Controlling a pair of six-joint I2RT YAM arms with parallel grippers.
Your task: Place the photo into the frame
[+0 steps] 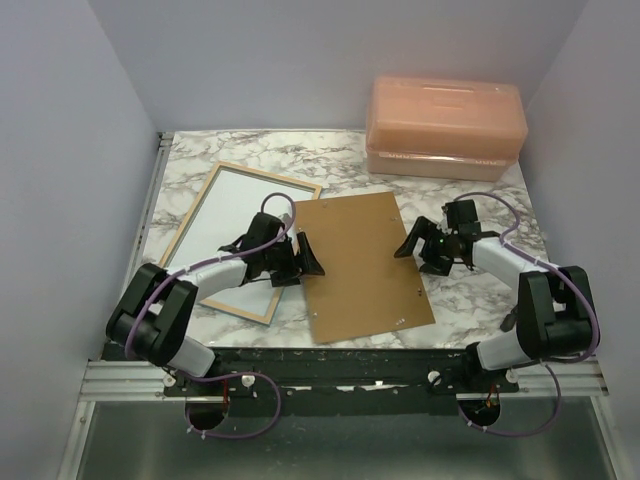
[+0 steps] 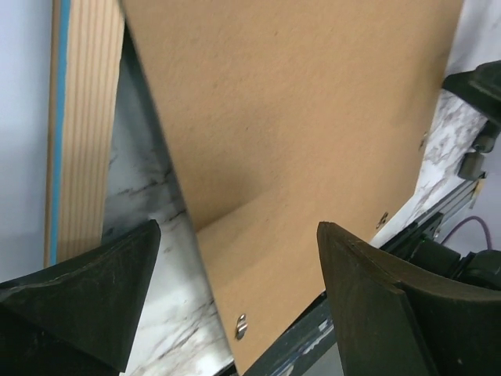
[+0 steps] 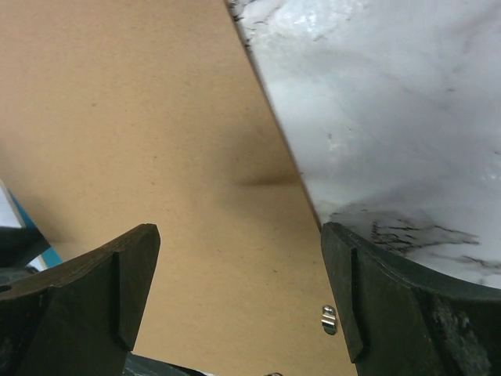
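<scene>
The backing board (image 1: 362, 265) would stay on the marble if I lifted my left gripper now. My left gripper's fingers are wide open on both sides of the backing board's edge.
The frame (image 1: 270, 174) lies flat at the left of the table, pale wood side up, around a pale pane. In the left wrist view its wood strip (image 2: 86, 117) shows a thin blue edge. A plain brown backing board (image 1: 362, 265) lies in the middle, its top left corner overlapping the frame's right side. My left gripper (image 1: 300, 258) stands open over the board's left edge (image 2: 239, 266). At the board's right edge my right gripper (image 1: 415, 245) is open too (image 3: 239, 274), with nothing between its fingers. The photo is not in view.
A peach plastic box (image 1: 445, 125) stands at the back right. The marble tabletop (image 3: 391, 117) shows to the right of the board. Small metal clips (image 3: 329, 319) sit along the board's near edge, close to the table's black front rail (image 1: 350, 365).
</scene>
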